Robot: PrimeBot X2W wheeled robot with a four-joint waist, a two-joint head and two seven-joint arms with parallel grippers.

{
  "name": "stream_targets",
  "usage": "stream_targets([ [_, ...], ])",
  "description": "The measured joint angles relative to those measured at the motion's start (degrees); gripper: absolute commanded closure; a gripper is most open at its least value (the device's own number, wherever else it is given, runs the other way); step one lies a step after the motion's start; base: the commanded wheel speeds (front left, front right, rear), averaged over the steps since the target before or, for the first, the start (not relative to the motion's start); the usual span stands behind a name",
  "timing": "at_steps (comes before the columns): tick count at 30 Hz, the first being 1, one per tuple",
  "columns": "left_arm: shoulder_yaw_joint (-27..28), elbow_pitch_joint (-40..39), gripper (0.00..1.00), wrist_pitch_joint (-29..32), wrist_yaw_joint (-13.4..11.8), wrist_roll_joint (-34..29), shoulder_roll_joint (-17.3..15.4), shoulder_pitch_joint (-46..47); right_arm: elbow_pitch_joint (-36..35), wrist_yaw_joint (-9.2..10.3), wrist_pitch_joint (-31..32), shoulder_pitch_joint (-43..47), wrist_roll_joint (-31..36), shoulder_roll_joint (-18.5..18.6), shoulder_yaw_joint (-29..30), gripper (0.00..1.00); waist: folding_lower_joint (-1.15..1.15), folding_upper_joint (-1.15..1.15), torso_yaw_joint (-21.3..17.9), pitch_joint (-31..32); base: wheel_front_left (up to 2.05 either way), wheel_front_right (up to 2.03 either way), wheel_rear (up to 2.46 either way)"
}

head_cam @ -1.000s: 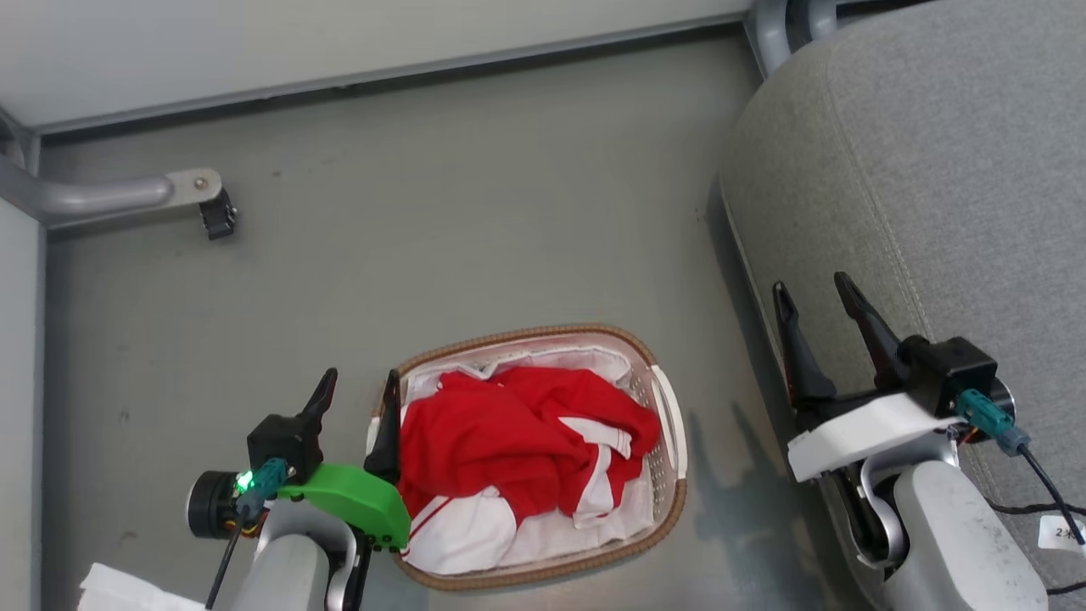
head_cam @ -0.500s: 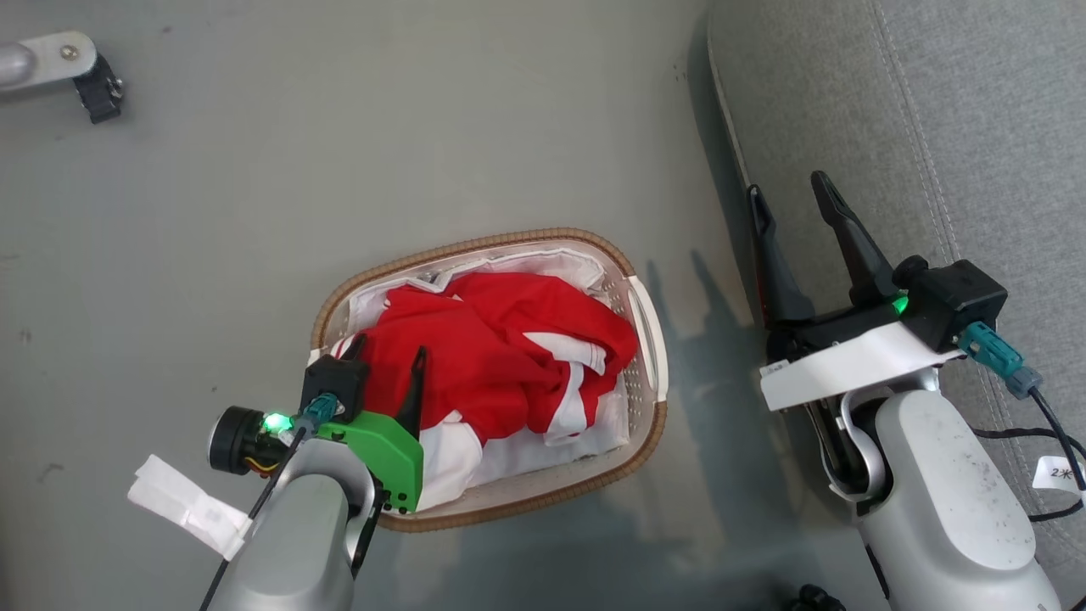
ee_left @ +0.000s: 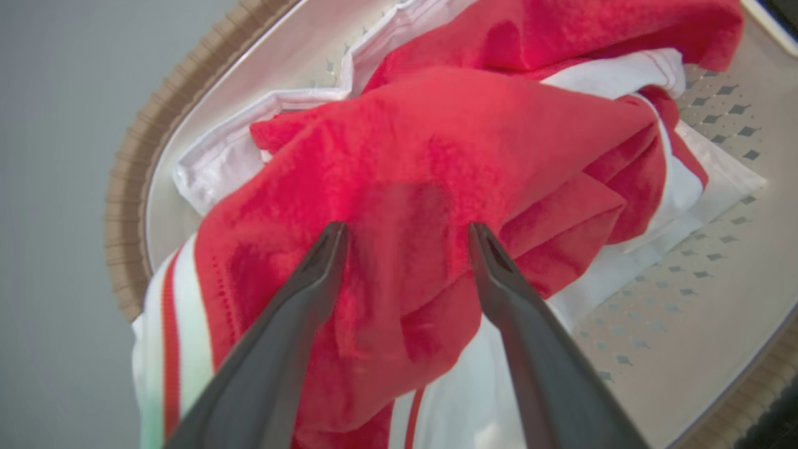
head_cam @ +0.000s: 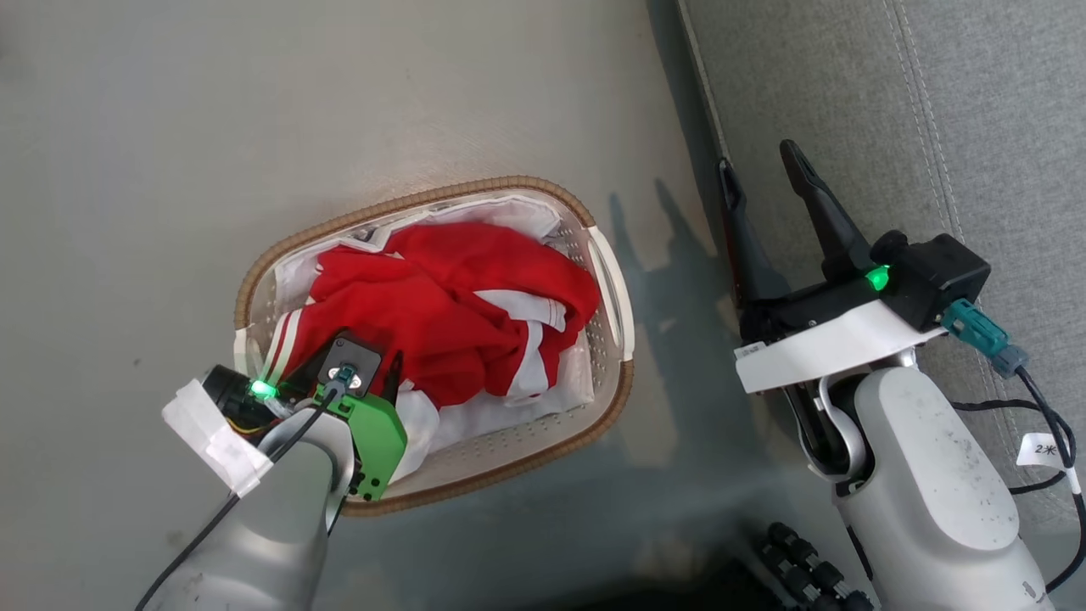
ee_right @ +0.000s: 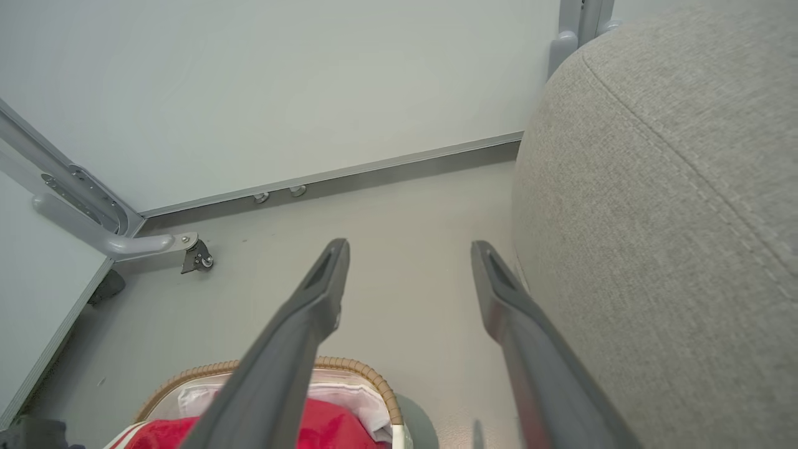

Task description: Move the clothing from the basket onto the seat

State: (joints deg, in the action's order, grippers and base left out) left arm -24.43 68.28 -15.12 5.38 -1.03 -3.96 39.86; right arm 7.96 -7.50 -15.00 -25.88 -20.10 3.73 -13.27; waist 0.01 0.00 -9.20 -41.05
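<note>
Next, my left gripper grabs the red clothing by its fold (ee_left: 408,258) to move it from the basket onto the grey seat.
The clothing (head_cam: 441,297), red with white stripes, lies heaped in the basket (head_cam: 475,188) on the floor. My left gripper (ee_left: 405,231) points down into the basket at its near left end. It is open, with both fingertips (ee_left: 327,243) against the red clothing (ee_left: 436,143) and a fold between them. Its green wrist mount (head_cam: 373,433) hides most of the fingers in the head view. My right gripper (head_cam: 758,161) is open and holds nothing. It hangs at the edge of the grey seat (head_cam: 933,102), right of the basket.
A white sheet (head_cam: 509,412) lines the basket. Behind the basket (ee_right: 349,365), the right wrist view shows a wall with a baseboard and a metal frame leg with a caster (ee_right: 196,255). Black cables (head_cam: 1031,407) trail over the seat (ee_right: 654,218).
The head camera has tilted down. My left gripper has swung from outside the basket's left rim to over the clothing, fingers now pointing down onto it. My right gripper stays open by the seat.
</note>
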Motion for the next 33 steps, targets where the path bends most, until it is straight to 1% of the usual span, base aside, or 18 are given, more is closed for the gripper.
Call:
stream_targets([
  [1, -0.1, 0.9, 0.0, 0.0, -0.6, 0.2, 0.0, 0.8, -0.1, 0.0, 0.0, -0.1, -0.3, -0.1, 0.0, 0.0, 0.0, 0.0, -0.3, -0.5, 0.0, 0.0, 0.0],
  [8, -3.4, 4.1, 0.0, 2.5, -1.6, -2.6, -0.5, 5.6, -1.7, 0.0, 0.0, -1.8, -1.3, -0.6, -1.5, 0.0, 0.0, 0.0, -2.0, -4.0, 0.0, 0.0, 0.0],
  [17, -5.0, 5.0, 0.0, 4.6, -1.4, -2.9, -0.6, 9.3, -3.4, 0.0, 0.0, -3.5, -1.9, -0.8, -3.0, 0.0, 0.0, 0.0, -3.5, -8.5, 0.0, 0.0, 0.0],
  [18, -5.2, 5.1, 0.11, 4.9, -1.3, -2.9, -0.7, 9.5, -3.7, 0.0, 0.0, -3.9, -2.0, -0.8, -3.2, 0.0, 0.0, 0.0, -3.7, -8.9, 0.0, 0.0, 0.0],
  [19, -5.4, 5.1, 0.65, 5.1, -1.3, -2.9, -0.7, 9.7, -4.0, 0.0, 0.0, -4.1, -2.2, -0.8, -3.4, 0.0, 0.0, 0.0, -3.8, -9.2, 0.0, 0.0, 0.0],
  [20, -5.5, 5.2, 0.81, 5.5, -1.3, -2.9, -0.9, 9.9, -4.3, 0.0, 0.0, -4.3, -2.6, -0.9, -3.6, 0.0, 0.0, 0.0, -4.1, -9.6, 0.0, 0.0, 0.0],
  [21, -5.6, 5.3, 1.0, 5.7, -1.3, -2.9, -1.0, 9.9, -4.6, 0.0, 0.0, -4.4, -2.8, -0.9, -3.7, 0.0, 0.0, 0.0, -4.3, -9.9, 0.0, 0.0, 0.0],
  [24, -5.7, 5.4, 1.0, 5.6, -1.3, -2.7, -1.3, 10.0, -4.6, 0.0, 0.0, -4.5, -3.2, -0.9, -4.0, 0.0, 0.0, 0.0, -4.9, -10.4, 0.0, 0.0, 0.0],
  [27, -5.4, 5.5, 1.0, 4.4, -1.3, -1.9, -1.4, 9.9, -4.4, 0.0, 0.0, -4.5, -3.3, -0.9, -3.9, 0.0, 0.0, 0.0, -5.1, -10.0, 0.0, 0.0, 0.0],
  [33, -4.3, 5.4, 1.0, 1.0, -1.4, 0.7, -1.0, 8.0, -3.1, 0.0, 0.0, -3.9, -3.4, -0.9, -3.4, 0.0, 0.0, 0.0, -4.6, -7.1, 0.0, 0.0, 0.0],
])
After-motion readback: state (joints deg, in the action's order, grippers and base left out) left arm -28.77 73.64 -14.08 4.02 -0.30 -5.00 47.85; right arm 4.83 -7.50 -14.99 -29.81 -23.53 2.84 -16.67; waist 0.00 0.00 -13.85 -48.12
